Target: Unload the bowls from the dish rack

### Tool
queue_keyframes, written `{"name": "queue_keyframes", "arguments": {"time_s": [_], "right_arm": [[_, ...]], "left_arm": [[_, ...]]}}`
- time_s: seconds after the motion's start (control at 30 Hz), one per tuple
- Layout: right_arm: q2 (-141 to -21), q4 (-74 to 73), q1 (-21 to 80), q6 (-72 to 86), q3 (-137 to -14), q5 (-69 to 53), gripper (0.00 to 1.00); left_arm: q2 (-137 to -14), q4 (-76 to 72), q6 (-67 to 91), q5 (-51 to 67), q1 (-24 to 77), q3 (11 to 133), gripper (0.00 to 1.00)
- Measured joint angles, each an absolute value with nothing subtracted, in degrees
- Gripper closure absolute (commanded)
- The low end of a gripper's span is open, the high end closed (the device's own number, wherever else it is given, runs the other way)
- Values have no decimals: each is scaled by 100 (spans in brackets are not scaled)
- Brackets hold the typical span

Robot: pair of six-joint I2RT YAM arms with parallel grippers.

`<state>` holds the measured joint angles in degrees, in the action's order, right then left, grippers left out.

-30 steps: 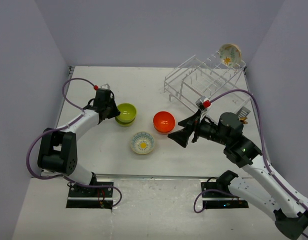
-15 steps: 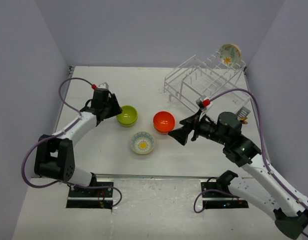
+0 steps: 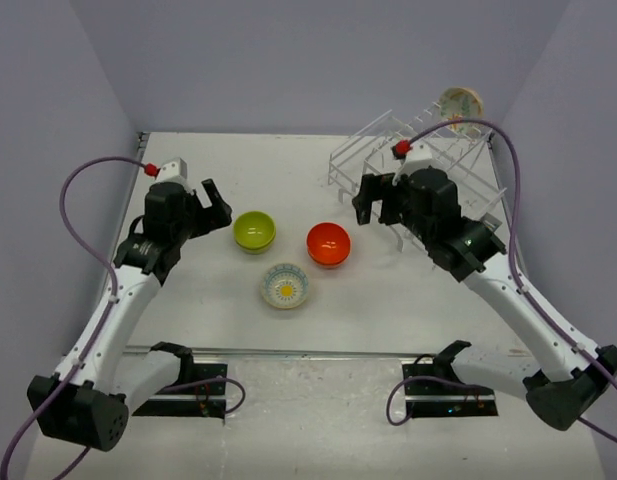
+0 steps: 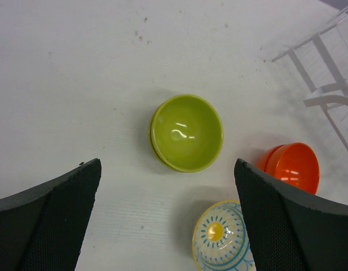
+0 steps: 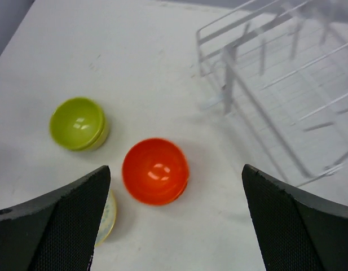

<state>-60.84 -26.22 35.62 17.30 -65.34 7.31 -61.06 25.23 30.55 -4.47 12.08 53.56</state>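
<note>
The right gripper should pinch the racked flower-pattern bowl by one side of its rim, so that the opposite rim stays free for the left gripper.
Three bowls sit upright on the table: a yellow-green bowl, an orange-red bowl and a cream flower-pattern bowl. Another flower-pattern bowl leans at the far right end of the white dish rack. My left gripper hangs open and empty above the table, just left of the yellow-green bowl. Raised between the orange-red bowl and the rack's near end, my right gripper is open and empty too.
The rack stands at the table's back right, its near legs close to the orange-red bowl. Grey walls close in the table on the left, back and right. Purple cables loop off both arms.
My left gripper opened, let go of the yellow-green bowl and lifted back to the left. The right arm swung up and back from beside the orange-red bowl toward the rack.
</note>
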Motion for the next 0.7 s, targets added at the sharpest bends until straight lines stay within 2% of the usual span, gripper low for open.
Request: {"name": "queue_keyframes", "arguments": {"time_s": [0.27,0.43,0.7], "right_arm": [[-8075,-2692,2628,71,-9325,3426,1],[-9537,-2132,1907,-1590,-10698,4447,1],[-11074,-725,1170,-4034,-11039,4753,5]], "left_arm": [[-4115,3306,2397,-947,1208,5570,0],[-3780,3288,2283,-1251,1216,4932,0],[-3986,3393,2226,-1245,1280,4654,0]]}}
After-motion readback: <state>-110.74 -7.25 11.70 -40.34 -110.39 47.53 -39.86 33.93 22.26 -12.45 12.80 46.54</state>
